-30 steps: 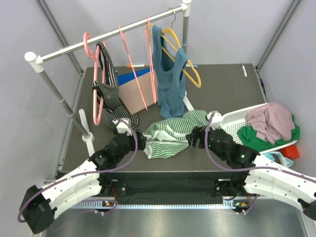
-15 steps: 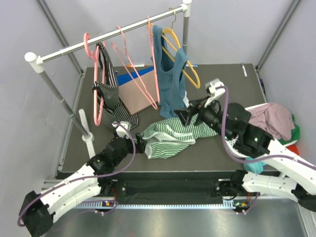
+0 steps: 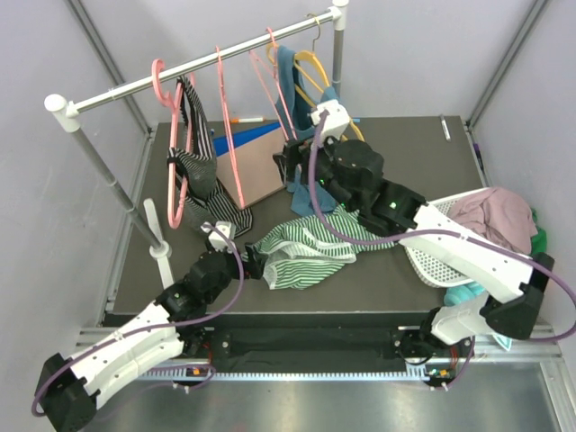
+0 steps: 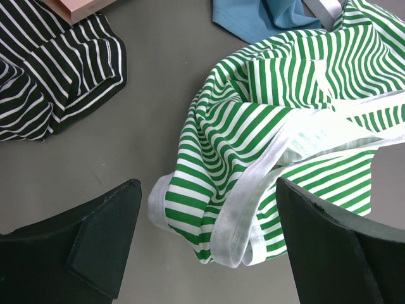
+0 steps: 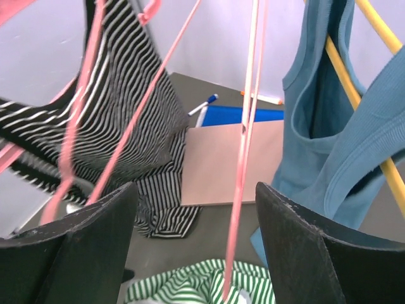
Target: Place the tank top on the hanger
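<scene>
The thin pink hanger needs its hook and opposite end free to go into the tank top, so my right gripper should next grab it by its side wire.
The green-and-white striped tank top (image 3: 315,247) lies crumpled on the dark table, its white-trimmed edge (image 4: 266,126) toward the left arm. My left gripper (image 3: 255,261) hovers at the top's near-left end, open, with the trimmed fold between its fingers (image 4: 209,240) but not touched. My right gripper (image 3: 290,164) is raised by the rail, open. A thin pink hanger (image 3: 270,85) hangs from the rail; its wire (image 5: 243,158) drops between the right fingers, nearer the right one, without being pinched. The tank top (image 5: 190,288) shows below.
On the rail (image 3: 198,63) hang another thin pink hanger (image 3: 227,126), a thick pink hanger (image 3: 175,180) with a black-and-white striped garment (image 3: 200,171), and a teal top (image 5: 329,139) on a yellow hanger (image 3: 310,67). A white basket (image 3: 432,261) of clothes stands at right.
The right arm has lifted off the tank top's right end and swung up and back to the hangers on the rail; the thin hangers have swayed. The left arm has barely moved.
</scene>
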Robot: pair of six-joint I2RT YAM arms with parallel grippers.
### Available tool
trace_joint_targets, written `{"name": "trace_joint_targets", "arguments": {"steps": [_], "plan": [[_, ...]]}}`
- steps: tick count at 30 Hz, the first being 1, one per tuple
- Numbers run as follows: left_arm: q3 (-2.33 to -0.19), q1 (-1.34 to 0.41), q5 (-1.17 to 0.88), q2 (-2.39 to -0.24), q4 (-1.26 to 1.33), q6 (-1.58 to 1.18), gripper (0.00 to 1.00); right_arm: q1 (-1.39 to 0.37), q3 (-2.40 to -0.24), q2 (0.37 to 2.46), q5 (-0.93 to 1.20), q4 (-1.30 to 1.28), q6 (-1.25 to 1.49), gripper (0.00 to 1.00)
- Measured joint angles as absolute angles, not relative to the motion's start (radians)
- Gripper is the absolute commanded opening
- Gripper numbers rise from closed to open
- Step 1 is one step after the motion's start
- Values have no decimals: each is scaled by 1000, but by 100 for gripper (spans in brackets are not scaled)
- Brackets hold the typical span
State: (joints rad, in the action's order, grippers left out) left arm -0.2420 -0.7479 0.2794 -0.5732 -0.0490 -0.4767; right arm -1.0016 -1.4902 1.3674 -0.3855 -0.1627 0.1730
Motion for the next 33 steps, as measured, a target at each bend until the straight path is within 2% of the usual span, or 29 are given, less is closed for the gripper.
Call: {"name": "trace_joint_targets", "arguments": {"steps": [6, 9, 12, 13, 15, 16, 19, 33], "plan": [[-241, -748, 281, -571, -57, -477, 92, -997, -1558, 1469, -454, -141, 137, 71], [-241, -748, 281, -567, -62, -477, 92, -987, -1589, 1510, -471, -139, 121, 65], [-241, -748, 281, -550, -69, -477, 92, -971, -1627, 1547, -475, -138, 108, 52], [-241, -748, 281, -540, -70, -477, 92, -965, -1634, 1555, -475, -138, 104, 43], [-241, -748, 281, -530, -72, -477, 92, -956, -1643, 1563, -478, -138, 99, 34], [-241, -748, 281, -525, -74, -477, 92, -951, -1646, 1567, -478, -135, 97, 23], [-241, -748, 282, -519, -76, -477, 92, -946, -1655, 1574, -477, -135, 88, 0], [-241, -748, 287, -519, -84, -477, 92, -946, -1699, 1572, -477, -122, 51, 0]]}}
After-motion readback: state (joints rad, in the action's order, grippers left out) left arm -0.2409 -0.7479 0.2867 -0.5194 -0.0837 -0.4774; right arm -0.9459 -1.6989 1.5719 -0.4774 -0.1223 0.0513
